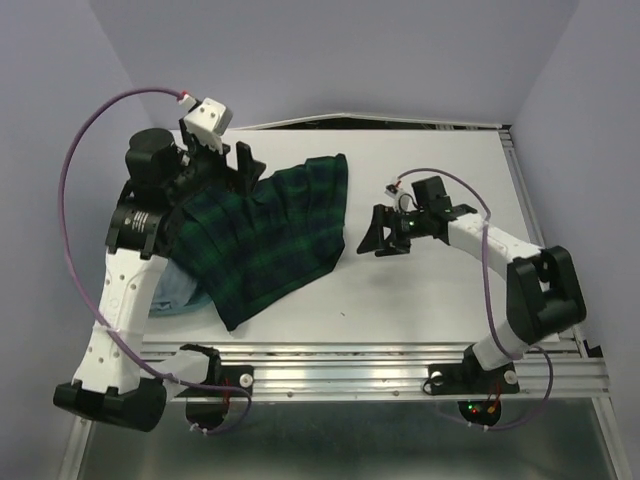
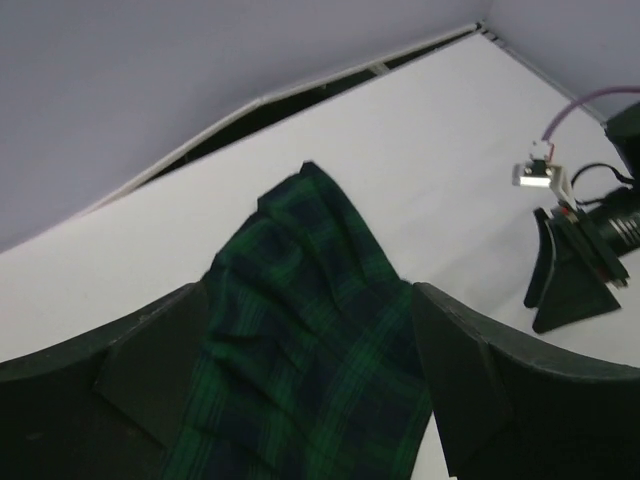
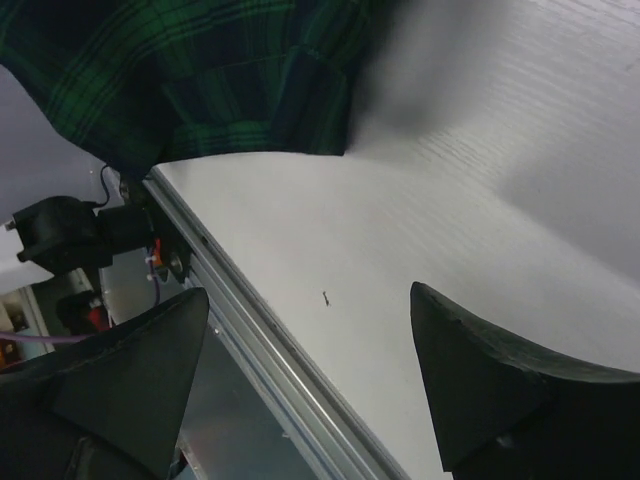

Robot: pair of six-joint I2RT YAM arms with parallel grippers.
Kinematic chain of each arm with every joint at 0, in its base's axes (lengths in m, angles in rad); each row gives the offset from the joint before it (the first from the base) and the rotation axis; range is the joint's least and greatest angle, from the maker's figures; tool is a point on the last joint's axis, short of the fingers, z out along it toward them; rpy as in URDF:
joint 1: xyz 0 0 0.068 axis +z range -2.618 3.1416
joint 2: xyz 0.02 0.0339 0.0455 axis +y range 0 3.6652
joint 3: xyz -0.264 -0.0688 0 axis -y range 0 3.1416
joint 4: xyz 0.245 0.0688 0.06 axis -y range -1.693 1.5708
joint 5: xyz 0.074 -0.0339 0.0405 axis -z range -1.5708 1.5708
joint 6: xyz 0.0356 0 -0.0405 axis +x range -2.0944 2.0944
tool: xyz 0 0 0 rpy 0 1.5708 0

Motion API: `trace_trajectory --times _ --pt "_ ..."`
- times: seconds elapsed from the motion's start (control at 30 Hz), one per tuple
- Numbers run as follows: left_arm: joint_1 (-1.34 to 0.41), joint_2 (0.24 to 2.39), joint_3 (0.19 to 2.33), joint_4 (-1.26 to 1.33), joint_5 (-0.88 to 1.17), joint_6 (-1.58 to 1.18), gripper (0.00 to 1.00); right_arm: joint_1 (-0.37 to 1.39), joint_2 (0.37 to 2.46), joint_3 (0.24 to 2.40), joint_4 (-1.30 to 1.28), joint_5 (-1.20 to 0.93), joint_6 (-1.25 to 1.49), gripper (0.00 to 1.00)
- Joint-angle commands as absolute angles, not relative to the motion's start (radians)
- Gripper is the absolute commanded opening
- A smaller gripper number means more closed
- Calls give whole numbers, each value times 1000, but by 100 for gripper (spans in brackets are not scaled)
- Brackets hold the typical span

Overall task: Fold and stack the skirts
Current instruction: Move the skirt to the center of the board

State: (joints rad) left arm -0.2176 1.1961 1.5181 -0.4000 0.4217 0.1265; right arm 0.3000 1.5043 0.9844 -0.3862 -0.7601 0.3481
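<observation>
I next need to grab the tartan skirt (image 1: 265,235) with my right gripper by the skirt's nearest edge corner. The skirt's body then stays free to spread flat for folding.
The dark green-and-navy tartan skirt (image 1: 265,235) lies spread on the white table (image 1: 440,300), running from the far middle to the near left. My left gripper (image 1: 225,165) is open over the skirt's far left part. In the left wrist view the cloth (image 2: 310,230) lies between and below its wide-apart fingers (image 2: 160,370). My right gripper (image 1: 383,238) is open and empty just right of the skirt, low over bare table. The right wrist view shows the skirt's edge (image 3: 200,80) ahead of it. A pale blue shape (image 1: 178,290) shows under the skirt's left edge; I cannot tell what it is.
A metal rail (image 1: 380,375) runs along the table's near edge and shows in the right wrist view (image 3: 260,340). A dark gap (image 1: 380,122) runs behind the table's far edge. Pale walls close in the back and sides. The right gripper shows in the left wrist view (image 2: 565,280).
</observation>
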Motion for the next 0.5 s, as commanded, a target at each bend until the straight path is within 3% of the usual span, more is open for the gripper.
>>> trace_trajectory --times 0.0,0.13,0.27,0.37,0.4,0.47 --pt "-172 1116 1347 -489 370 161 95 365 1670 1129 -270 -761 446 92" --pt "-143 1019 1247 -520 350 161 95 440 1810 1238 -247 -743 466 97" --pt "-121 968 1172 -517 368 153 96 471 1948 1331 -225 -738 520 93" --pt "-117 969 1151 -514 367 152 96 480 2048 1397 -248 -736 506 71" --pt "-117 974 1149 -512 368 152 95 480 2066 1411 -265 -736 485 50" --pt "-117 982 1147 -508 382 147 95 469 2086 1425 -272 -747 479 31"
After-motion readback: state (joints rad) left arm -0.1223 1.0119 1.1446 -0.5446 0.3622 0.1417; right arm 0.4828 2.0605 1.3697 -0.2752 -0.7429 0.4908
